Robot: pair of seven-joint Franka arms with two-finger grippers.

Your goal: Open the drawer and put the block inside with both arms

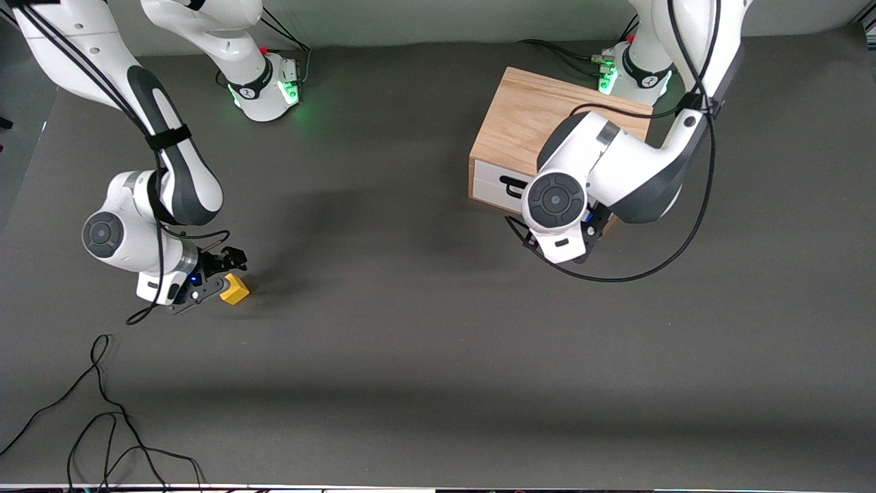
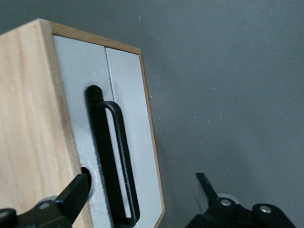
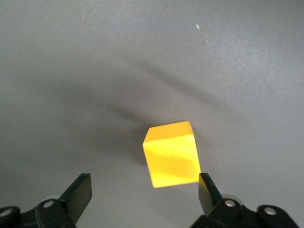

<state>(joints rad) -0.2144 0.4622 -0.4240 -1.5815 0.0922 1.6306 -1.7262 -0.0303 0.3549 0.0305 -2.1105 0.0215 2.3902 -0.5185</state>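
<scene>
My right gripper's fingers stop short, so closing now would miss. My right gripper should first lower about 5 cm, then close on the yellow block [image 1: 232, 297] [image 3: 175, 181].
The yellow block [image 1: 235, 289] rests on the dark table at the right arm's end. My right gripper [image 3: 142, 190] hangs low over it and is open. The block [image 3: 171, 154] sits just ahead of the fingertips, close to one finger [image 3: 206, 190] and touching neither. The drawer [image 1: 494, 183] is shut in its oak box [image 1: 523, 116] at the left arm's end. My left gripper [image 2: 141, 187] is open in front of the white drawer front [image 2: 126, 118]. The end of the black bar handle [image 2: 111, 156] lies between its fingers, ungripped.
Loose black cables [image 1: 102, 418] lie on the table near the front camera at the right arm's end. A cable from the left arm loops down to its gripper in front of the box. Both arm bases [image 1: 270, 89] stand along the table's edge by the robots.
</scene>
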